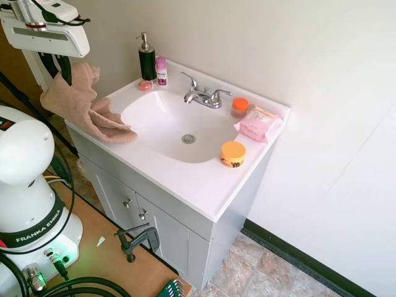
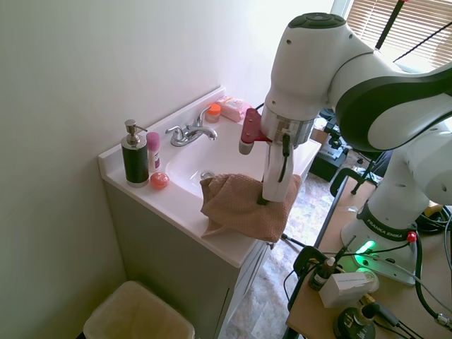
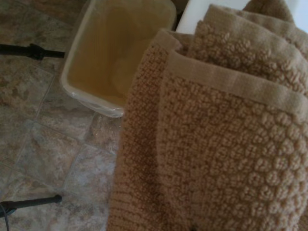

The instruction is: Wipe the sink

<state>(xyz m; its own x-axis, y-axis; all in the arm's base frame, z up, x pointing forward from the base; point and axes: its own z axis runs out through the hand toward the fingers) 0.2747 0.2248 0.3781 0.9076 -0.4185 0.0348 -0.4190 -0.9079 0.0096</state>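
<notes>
My gripper should keep holding the towel until most of it reaches the countertop, because the tan towel hangs off the outer end of the vanity.
The sink [image 1: 162,117] is a glossy white oval basin with a chrome drain [image 1: 189,139] and a chrome two-handle faucet [image 1: 203,96], set in a white vanity top. My gripper [image 1: 57,73] hangs above the vanity's outer end, away from the basin, shut on a tan textured towel [image 1: 86,111]. The towel's lower end lies on the countertop beside the basin. In the second exterior view the gripper [image 2: 264,200] holds the towel [image 2: 240,208] draped at the vanity's edge, with the sink [image 2: 205,152] behind it. The towel [image 3: 216,144] fills most of the wrist view.
A black soap dispenser [image 1: 147,59], a pink bottle [image 1: 161,70] and a small pink item [image 1: 145,85] stand at the back corner. An orange-lidded jar [image 1: 240,106], a pink wipes pack [image 1: 258,124] and an orange tub [image 1: 232,153] sit past the faucet. A bin [image 2: 138,314] stands on the floor.
</notes>
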